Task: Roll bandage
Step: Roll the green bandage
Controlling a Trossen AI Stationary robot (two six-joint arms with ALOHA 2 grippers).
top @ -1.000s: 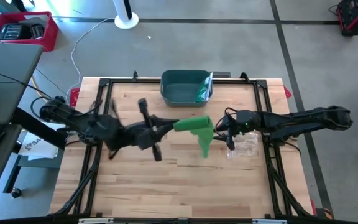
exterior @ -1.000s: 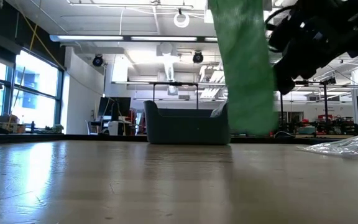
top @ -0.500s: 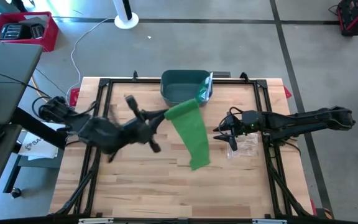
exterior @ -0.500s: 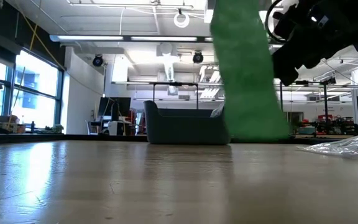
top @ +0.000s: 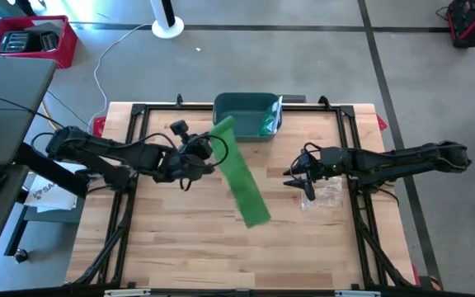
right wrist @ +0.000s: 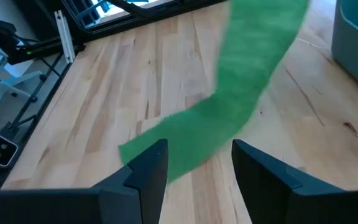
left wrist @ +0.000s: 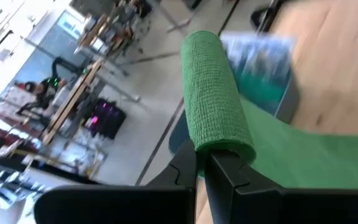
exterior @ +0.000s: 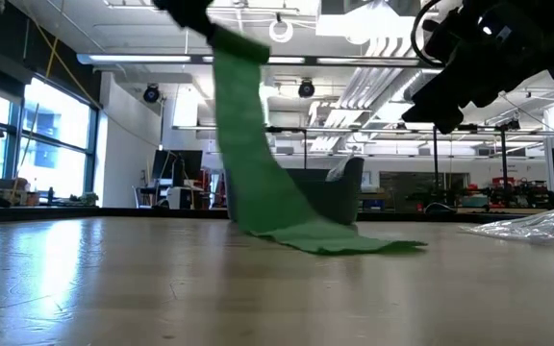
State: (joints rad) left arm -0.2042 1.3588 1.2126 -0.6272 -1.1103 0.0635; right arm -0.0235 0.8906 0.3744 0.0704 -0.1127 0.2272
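Note:
The green bandage has to be stretched straight for rolling, so the robot's right gripper next needs to grab it by its loose lower end [top: 256, 216] [right wrist: 145, 149].
A long green bandage strip [top: 242, 177] runs from my left gripper [top: 207, 151] down onto the wooden table [top: 180, 239]. In the low view the bandage strip [exterior: 243, 144] hangs from near the top of the picture, and its lower end lies flat on the boards. My left gripper [left wrist: 204, 163] is shut on the strip's upper part. My right gripper [top: 299, 177] stands open right of the strip, above the table. In the right wrist view, my right gripper [right wrist: 197, 165] has its fingers either side of the strip's lower end [right wrist: 166, 152] but well above it, touching nothing. My left gripper pinches the bandage's upper end [left wrist: 222, 146] between its two shut fingers, coming from the table's left side. The cloth curves over the fingertips there; one layer or several, I cannot tell. The strip hangs slack below, and its lower end [exterior: 354, 240] lies on the table.
A dark teal bin [top: 246, 115] stands at the table's far edge, just behind the bandage's top. A crumpled clear plastic wrapper [top: 324, 194] lies under my right gripper. A black frame [top: 138, 111] borders the table. Bare boards [top: 221, 256] stretch toward the near edge.
My left gripper has swung toward the table's left and far side, sunk and tipped, still shut on the bandage. The strip, which hung clear of the table beside my right gripper, now slants down, its lower end spread on the boards.

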